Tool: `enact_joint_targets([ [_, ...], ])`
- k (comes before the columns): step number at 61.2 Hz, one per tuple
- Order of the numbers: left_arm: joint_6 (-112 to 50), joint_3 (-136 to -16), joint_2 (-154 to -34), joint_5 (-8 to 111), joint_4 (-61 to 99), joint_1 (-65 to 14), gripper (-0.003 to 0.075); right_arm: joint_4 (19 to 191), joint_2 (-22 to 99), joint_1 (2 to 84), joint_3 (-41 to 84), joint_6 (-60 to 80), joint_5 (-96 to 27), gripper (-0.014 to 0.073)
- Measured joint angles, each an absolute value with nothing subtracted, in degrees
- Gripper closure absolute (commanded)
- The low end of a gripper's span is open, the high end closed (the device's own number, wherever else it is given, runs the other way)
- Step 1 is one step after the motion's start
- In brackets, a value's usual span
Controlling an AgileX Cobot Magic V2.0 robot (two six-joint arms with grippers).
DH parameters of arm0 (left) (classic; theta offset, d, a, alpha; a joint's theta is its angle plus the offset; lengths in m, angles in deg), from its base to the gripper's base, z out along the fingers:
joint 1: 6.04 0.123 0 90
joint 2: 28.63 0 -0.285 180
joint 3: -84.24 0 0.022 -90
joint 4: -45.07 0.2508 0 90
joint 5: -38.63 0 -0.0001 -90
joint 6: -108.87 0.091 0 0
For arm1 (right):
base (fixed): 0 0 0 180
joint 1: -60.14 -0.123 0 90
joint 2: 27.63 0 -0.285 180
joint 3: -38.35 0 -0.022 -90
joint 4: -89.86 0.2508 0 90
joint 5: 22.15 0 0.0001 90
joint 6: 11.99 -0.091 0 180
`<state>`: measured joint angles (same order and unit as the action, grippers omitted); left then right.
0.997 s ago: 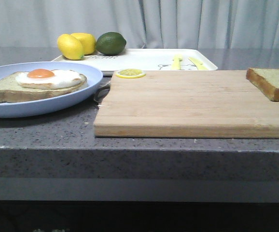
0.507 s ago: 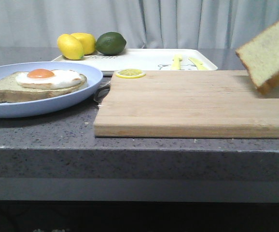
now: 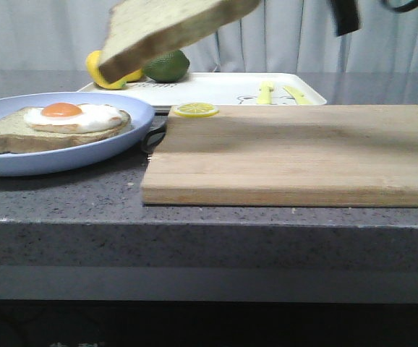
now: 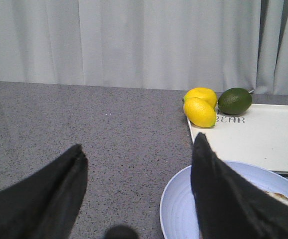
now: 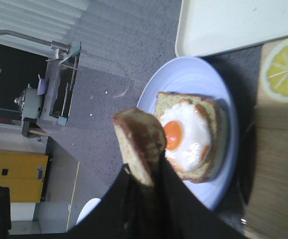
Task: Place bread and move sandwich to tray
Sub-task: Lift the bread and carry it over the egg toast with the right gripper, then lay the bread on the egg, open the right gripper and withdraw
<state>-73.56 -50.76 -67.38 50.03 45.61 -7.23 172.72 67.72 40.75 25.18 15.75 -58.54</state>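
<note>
I will keep holding the plain bread (image 3: 169,29) with my right gripper, which should first move about 12 cm across, over the fried egg (image 3: 57,123), and about 8 cm down. The bread is tilted and high, so it would miss if I opened now.
The plain bread (image 3: 169,29) hangs tilted in the air above the gap between the blue plate and the cutting board, held by my right gripper (image 5: 145,172), which is shut on its edge (image 5: 140,144). Part of the right arm (image 3: 345,16) shows at the top of the front view. The sandwich base, a bread slice with fried egg (image 3: 57,123), lies on the light blue plate (image 3: 122,148) at the left; it also shows in the right wrist view (image 5: 189,134). The white tray (image 3: 223,88) lies behind the board. My left gripper (image 4: 136,167) is open and empty beside the plate (image 4: 179,209).
A wooden cutting board (image 3: 288,155) fills the middle and right of the counter, with a lemon slice (image 3: 195,110) at its far left corner. Two lemons (image 3: 106,70) and a green fruit (image 3: 167,66) sit on the tray's left end, yellow utensils (image 3: 278,92) on its right.
The bread has been lifted from the board's right end and carried left and up to above the plate's right side. The sandwich base and plate have not moved.
</note>
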Motion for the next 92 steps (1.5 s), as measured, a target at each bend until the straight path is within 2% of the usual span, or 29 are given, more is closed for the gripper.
enact_joint_targets([
  [11,-73.56,-50.76,-67.38,50.03,45.61,-7.23,0.0283,181.67,77.32,31.06,31.18,19.11,-53.06,0.0659],
  [25,-73.56,-50.76,-67.38,50.03,45.61,-7.23,0.0283,186.54,88.54,28.38,40.59,19.73,-52.39,0.0650],
  [28,-73.56,-50.76,-67.38,50.03,45.61,-7.23,0.0283,186.61,89.69,28.38,40.89,19.73,-51.28,0.0623],
  [35,-73.56,-50.76,-67.38,50.03,45.61,-7.23,0.0283,186.61,91.41,28.38,40.98,19.73,-49.89,0.0496],
  [43,-73.56,-50.76,-67.38,50.03,45.61,-7.23,0.0283,186.49,92.19,28.38,40.98,19.73,-49.81,0.0374],
  [62,-73.56,-50.76,-67.38,50.03,45.61,-7.23,0.0283,183.62,91.99,28.48,40.43,19.83,-49.62,0.0304],
  [78,-73.56,-50.76,-67.38,50.03,45.61,-7.23,0.0283,180.85,89.02,30.79,37.18,19.84,-50.55,0.0295],
  [92,-73.56,-50.76,-67.38,50.03,45.61,-7.23,0.0283,175.28,80.85,35.28,33.37,19.84,-53.43,0.0308],
])
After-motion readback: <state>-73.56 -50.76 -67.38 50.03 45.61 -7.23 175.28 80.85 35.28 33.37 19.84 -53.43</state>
